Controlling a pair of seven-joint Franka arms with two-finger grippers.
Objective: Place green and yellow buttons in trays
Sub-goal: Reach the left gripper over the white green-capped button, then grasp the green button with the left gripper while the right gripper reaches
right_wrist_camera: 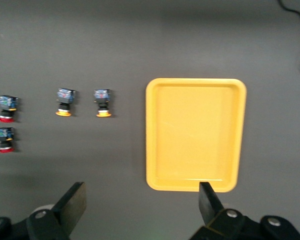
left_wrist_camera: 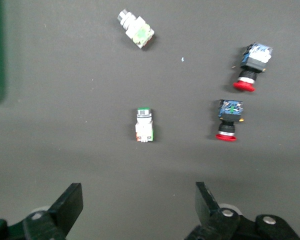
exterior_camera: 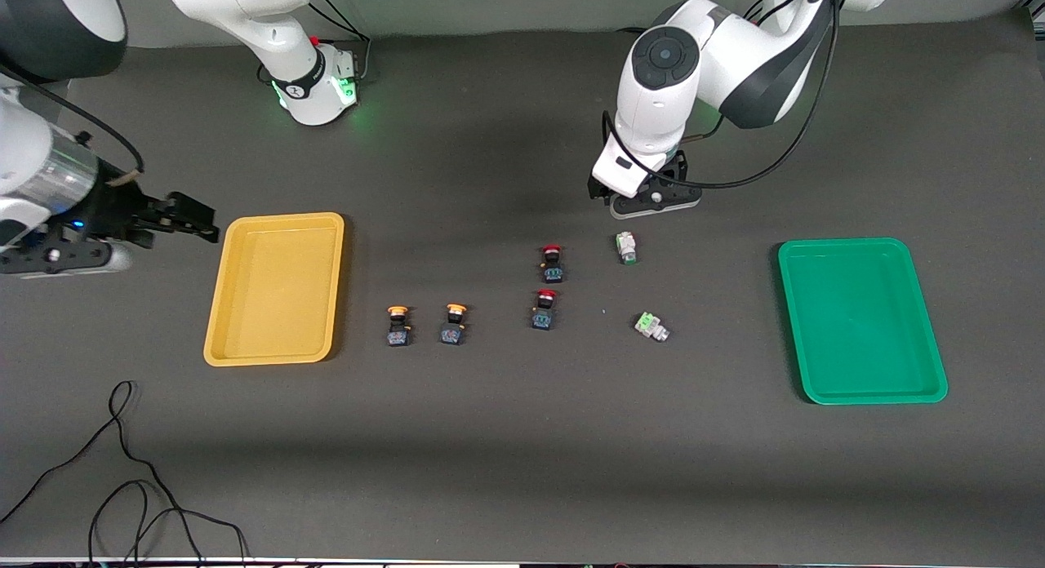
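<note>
My right gripper is about to grab the yellow-capped button by its blue-and-black block-shaped body [exterior_camera: 397, 320] [right_wrist_camera: 103, 106]. It will then put the button in the yellow tray.
Two yellow-capped buttons [exterior_camera: 397, 325] [exterior_camera: 453, 323] lie side by side near the yellow tray [exterior_camera: 277, 219]. Two pale green buttons lie toward the green tray [exterior_camera: 862, 246]: one [exterior_camera: 626, 247] farther from the camera, one [exterior_camera: 651, 326] nearer. My left gripper [exterior_camera: 653, 202] hangs open over bare mat close to the farther green button [left_wrist_camera: 145, 125], empty [left_wrist_camera: 138, 205]. My right gripper [exterior_camera: 189, 218] is open and empty over the mat beside the yellow tray [right_wrist_camera: 195, 82], at the right arm's end [right_wrist_camera: 142, 202]. Both yellow buttons [right_wrist_camera: 65, 101] [right_wrist_camera: 102, 102] show in the right wrist view.
Two red-capped black buttons [exterior_camera: 552, 263] [exterior_camera: 544, 308] lie between the yellow and green ones. A loose black cable [exterior_camera: 122, 470] curls on the mat near the front edge at the right arm's end. Both trays hold nothing.
</note>
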